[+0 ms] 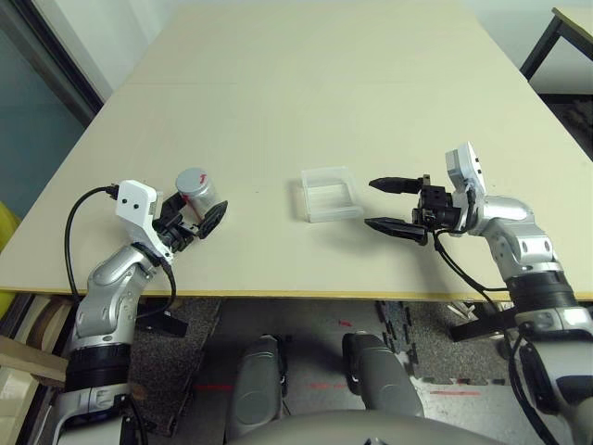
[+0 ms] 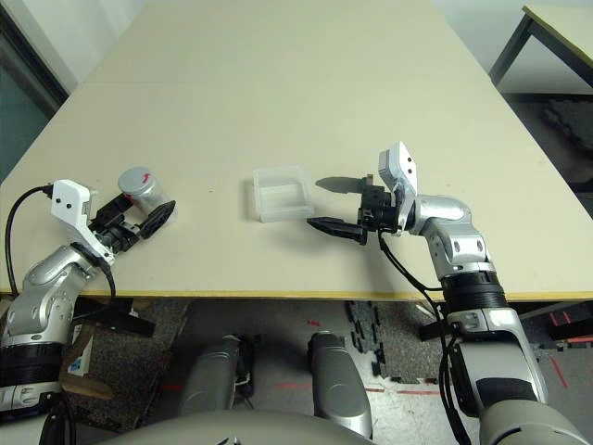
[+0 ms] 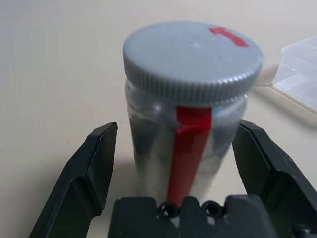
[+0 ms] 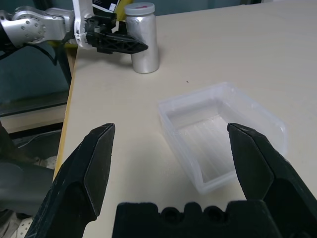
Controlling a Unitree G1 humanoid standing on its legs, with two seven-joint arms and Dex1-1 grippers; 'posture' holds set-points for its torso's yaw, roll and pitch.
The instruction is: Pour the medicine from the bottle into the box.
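Observation:
My left gripper moves forward around the bottle, before it closes. Only the ends of its fingers are on either side of the bottle's silvery body [image 1: 202, 199].
The bottle [image 1: 198, 190] stands upright near the table's front left, silvery with a red strip and a grey screw cap [image 3: 193, 59]. My left gripper [image 1: 197, 219] is open, with a finger on either side of the bottle's lower body [image 3: 190, 163] and a small gap on each side. The box [image 1: 330, 193], a clear shallow plastic tray, lies open at the middle of the table. My right gripper [image 1: 371, 203] is open just to the right of the box, pointing at it and holding nothing. In the right wrist view the box [image 4: 223, 131] lies ahead between the two fingers.
The pale tabletop [image 1: 306, 83] stretches far behind the box and bottle. The table's front edge [image 1: 278, 295] runs close below both grippers. A second table [image 1: 576, 28] stands at the far right, beyond a strip of floor.

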